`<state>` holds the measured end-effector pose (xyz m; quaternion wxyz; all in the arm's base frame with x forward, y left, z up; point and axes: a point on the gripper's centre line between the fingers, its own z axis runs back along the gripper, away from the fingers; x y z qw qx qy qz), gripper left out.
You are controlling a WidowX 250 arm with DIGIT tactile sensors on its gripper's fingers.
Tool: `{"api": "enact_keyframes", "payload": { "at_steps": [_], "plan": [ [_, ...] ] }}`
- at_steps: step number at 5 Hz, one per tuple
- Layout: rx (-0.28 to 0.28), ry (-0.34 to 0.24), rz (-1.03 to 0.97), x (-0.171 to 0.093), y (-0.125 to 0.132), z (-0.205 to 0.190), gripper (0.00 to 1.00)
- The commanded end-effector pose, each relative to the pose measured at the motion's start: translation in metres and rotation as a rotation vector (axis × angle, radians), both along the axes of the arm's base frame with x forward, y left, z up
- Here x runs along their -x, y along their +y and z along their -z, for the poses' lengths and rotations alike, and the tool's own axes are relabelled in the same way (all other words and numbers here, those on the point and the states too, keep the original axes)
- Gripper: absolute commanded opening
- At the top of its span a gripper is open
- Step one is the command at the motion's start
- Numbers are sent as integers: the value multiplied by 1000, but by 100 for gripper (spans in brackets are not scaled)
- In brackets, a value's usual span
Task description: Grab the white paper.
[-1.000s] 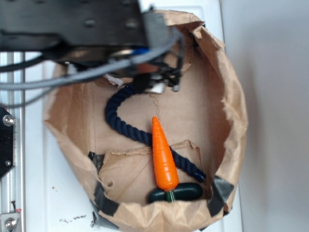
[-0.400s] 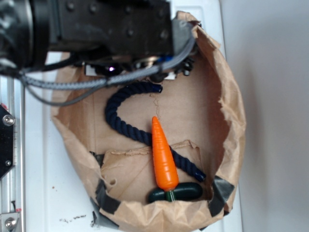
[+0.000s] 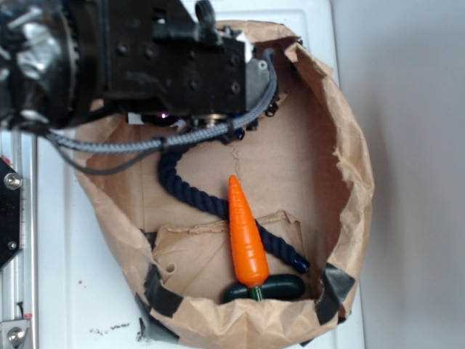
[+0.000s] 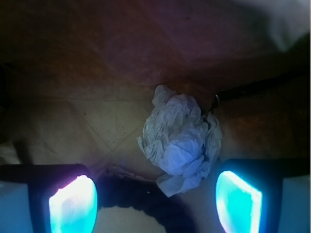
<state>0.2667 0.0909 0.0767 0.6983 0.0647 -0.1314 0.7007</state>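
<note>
I should grab the white paper [image 4: 181,138] next. My fingers should close around the paper's crumpled body from both sides, beside the dark rope.
In the wrist view the white paper [image 4: 181,138] is a crumpled wad lying on the brown bag floor, just ahead of my gripper [image 4: 155,196] and nearer the right pad. The gripper is open, its two glowing pads [image 4: 73,204] wide apart with nothing between them but a loop of dark rope [image 4: 155,208]. In the exterior view the black arm and gripper [image 3: 218,123] cover the top left of the bag, and the white paper is hidden under them.
A large brown paper bag [image 3: 349,167] with raised crumpled walls holds everything. Inside lie a navy rope [image 3: 196,193], an orange carrot [image 3: 245,233] and a dark green piece [image 3: 265,291] at its base. A metal rail [image 3: 14,240] runs along the left.
The arm has moved lower and toward the right over the bag's top left corner, now covering the rope's upper end that showed earlier.
</note>
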Motion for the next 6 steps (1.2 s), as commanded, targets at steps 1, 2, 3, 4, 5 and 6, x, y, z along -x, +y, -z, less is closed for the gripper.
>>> {"api": "enact_keyframes", "payload": {
  "at_steps": [1, 2, 3, 4, 5, 6],
  "plan": [
    [-58, 24, -18, 9, 8, 2, 100],
    [-123, 79, -22, 12, 6, 16, 100],
    [-196, 143, -54, 17, 11, 25, 100],
    [-231, 159, -104, 8, 17, 38, 100],
    [-275, 175, -88, -3, 14, 48, 100],
    [-237, 156, -74, -1, 12, 41, 0]
  ]
}}
